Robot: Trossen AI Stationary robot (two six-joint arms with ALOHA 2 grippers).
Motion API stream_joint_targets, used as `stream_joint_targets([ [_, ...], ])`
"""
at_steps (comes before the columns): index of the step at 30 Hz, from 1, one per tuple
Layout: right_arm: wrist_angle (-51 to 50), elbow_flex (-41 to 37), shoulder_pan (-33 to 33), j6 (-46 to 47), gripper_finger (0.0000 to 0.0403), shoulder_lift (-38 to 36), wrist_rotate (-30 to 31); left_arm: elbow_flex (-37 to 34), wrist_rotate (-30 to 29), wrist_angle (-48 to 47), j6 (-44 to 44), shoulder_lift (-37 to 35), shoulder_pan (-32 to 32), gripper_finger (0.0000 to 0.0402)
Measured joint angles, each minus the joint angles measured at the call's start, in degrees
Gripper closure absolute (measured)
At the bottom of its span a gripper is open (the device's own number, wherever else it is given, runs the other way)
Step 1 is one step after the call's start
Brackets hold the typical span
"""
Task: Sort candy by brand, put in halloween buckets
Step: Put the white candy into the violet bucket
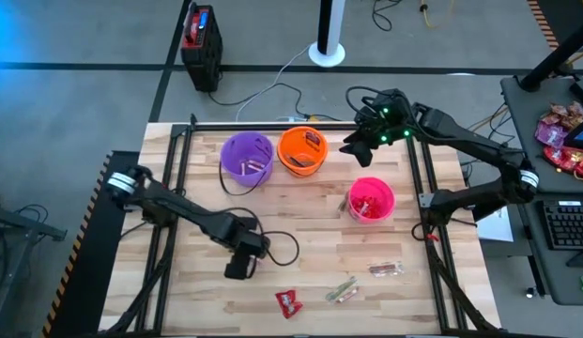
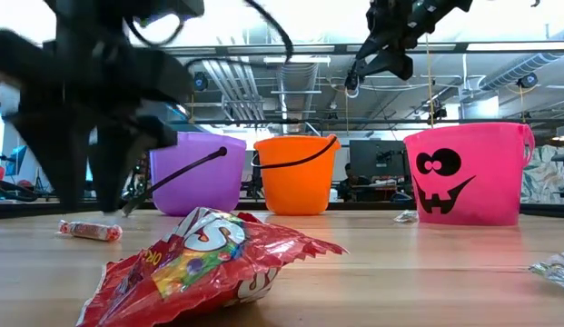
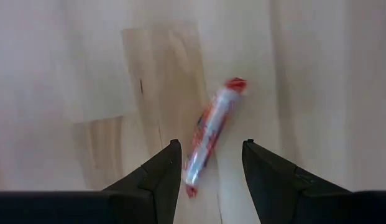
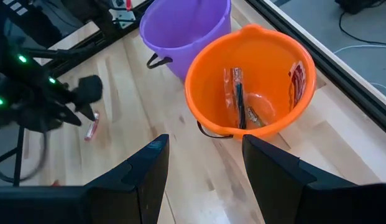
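Note:
The candy roll should go into the purple bucket (image 1: 246,157) to be sorted. My left gripper will first pick it up next by its wrapped body between the twisted ends.
A pinkish-white candy roll with red twisted ends (image 3: 212,124) lies flat on the wooden table. My left gripper (image 3: 208,167) is open above it and points down; the roll's near end lies between the fingers, and nothing shows them touching it. In the low view the roll (image 2: 89,231) lies under that blurred gripper (image 2: 104,195). My right gripper (image 4: 205,155) hangs open and empty high up, to the right of the orange bucket (image 1: 302,150). The purple bucket (image 1: 246,157) and the pink bucket (image 1: 370,199) stand upright on either side. A red packet (image 1: 289,302), tan sticks (image 1: 342,291) and a brownish bar (image 1: 386,270) lie near the front.
The orange bucket (image 4: 252,81) holds a few wrapped candies. A black cable (image 1: 282,246) on my left arm loops in the air beside the gripper (image 1: 237,269). Dark metal rails (image 1: 418,169) frame the table. A black and red box (image 1: 201,36) stands on the floor beyond the far edge.

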Motion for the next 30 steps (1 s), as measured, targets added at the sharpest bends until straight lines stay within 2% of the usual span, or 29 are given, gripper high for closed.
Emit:
stream_joint_targets([
  [5,-1.34,-0.02,0.0,-0.04,0.0207,-0.36,-0.02,-0.06,-0.11,3.84,-0.41,2.92,0.0,0.0251],
  [8,-1.39,-0.02,0.25,-0.07,0.0207,-0.52,-0.04,-0.1,-0.71,4.92,-0.11,3.8,0.0,0.0266],
  [11,-1.39,-0.02,0.5,-0.2,0.0206,-0.62,-0.06,-0.19,-1.94,4.89,0.15,4.24,0.0,0.0301],
  [15,-1.39,-0.02,0.97,-0.7,0.0207,-0.62,-0.06,-0.37,-2.21,4.9,0.26,4.3,0.06,0.037],
  [17,-1.38,-0.02,1.12,-0.77,0.0207,-0.62,-0.06,-0.37,-1.97,4.91,0.34,4.08,0.02,0.0387],
  [24,-1.39,-0.02,1.14,-1.03,0.0207,-0.62,-0.04,0.66,-0.9,1.34,-0.34,0.87,0.02,0.0387],
  [30,-1.18,-0.02,1.14,-0.71,0.0207,-0.62,-0.04,6.61,-1.07,-8.07,-1.54,-9.21,1.63,0.0393],
])
